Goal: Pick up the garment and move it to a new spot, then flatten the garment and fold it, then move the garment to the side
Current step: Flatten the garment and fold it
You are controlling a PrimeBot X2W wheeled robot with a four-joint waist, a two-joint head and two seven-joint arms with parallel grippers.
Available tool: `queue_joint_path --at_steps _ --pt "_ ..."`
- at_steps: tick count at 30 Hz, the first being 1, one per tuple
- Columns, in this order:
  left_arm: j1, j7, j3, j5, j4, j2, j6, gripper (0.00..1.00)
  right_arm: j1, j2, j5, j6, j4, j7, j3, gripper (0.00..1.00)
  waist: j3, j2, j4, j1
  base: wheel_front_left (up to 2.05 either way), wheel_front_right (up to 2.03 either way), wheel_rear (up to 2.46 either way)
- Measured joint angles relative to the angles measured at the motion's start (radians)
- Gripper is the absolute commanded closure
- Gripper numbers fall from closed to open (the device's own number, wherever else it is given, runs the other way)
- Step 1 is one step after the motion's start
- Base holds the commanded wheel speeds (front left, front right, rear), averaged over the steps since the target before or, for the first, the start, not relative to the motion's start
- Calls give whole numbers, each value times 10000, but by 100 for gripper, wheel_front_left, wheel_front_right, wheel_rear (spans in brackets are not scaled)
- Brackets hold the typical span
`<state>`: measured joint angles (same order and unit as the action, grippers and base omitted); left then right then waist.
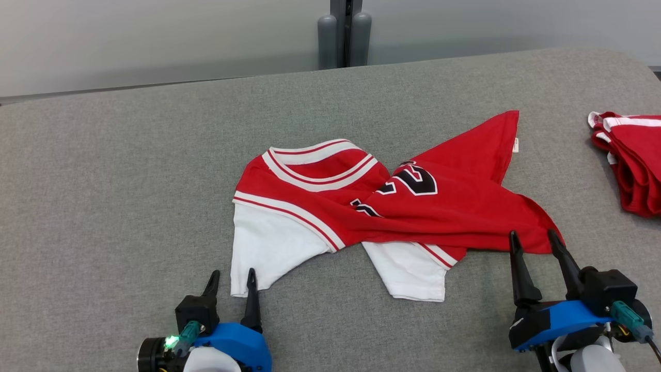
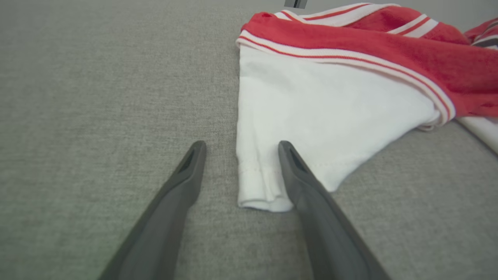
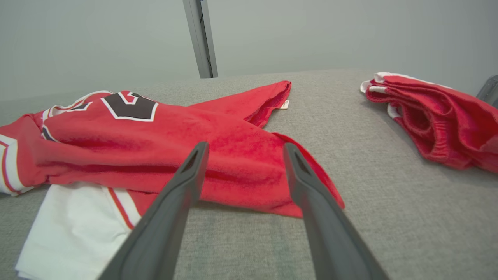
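Note:
The right gripper should next grip the jersey [image 1: 458,204] [image 3: 224,149] by its red bottom hem, where the hem's edge curls up. Then it can pick the jersey up.
The garment [image 1: 403,206] is a red jersey with white sleeves, white-and-red trim and a black number, lying crumpled and twisted in the middle of the grey surface. My left gripper [image 1: 231,276] stands open at the lower corner of its left white sleeve [image 2: 311,116], with that sleeve's hem between the fingers [image 2: 239,146]. My right gripper [image 1: 535,238] is open too, its tips at the red bottom hem [image 3: 241,171] on the garment's right end. Nothing is held by either one.
A second red garment [image 1: 632,165] with white trim lies bunched at the right edge of the grey padded table [image 1: 129,181], also visible in the right wrist view [image 3: 435,124]. A grey post [image 1: 345,33] stands behind the table's far edge before a pale wall.

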<state>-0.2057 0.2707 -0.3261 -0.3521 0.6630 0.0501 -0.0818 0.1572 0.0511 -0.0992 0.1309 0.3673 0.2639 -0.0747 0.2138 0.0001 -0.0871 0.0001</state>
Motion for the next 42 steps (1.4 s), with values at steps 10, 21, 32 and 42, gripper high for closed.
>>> queue_joint_path --at_steps 10,21,32,42 --pt "-399 140 -1298 -640 1011 88 309 100 24 0 -10 0 54 0 -224 0 -108 0 115 -1 0 0 0" --pt "-406 -12 -1072 -692 635 -36 123 100 28 -4 -50 0 224 0 -660 0 -148 0 229 -1 0 0 0" --pt "-218 -19 -727 -140 180 -48 332 100 547 -2 23 0 1655 0 -2031 0 79 0 331 -1 0 0 0" --pt "-249 38 -633 184 0 -111 468 100 1174 -2 -96 0 2686 0 -2592 0 503 0 531 -1 0 0 0"
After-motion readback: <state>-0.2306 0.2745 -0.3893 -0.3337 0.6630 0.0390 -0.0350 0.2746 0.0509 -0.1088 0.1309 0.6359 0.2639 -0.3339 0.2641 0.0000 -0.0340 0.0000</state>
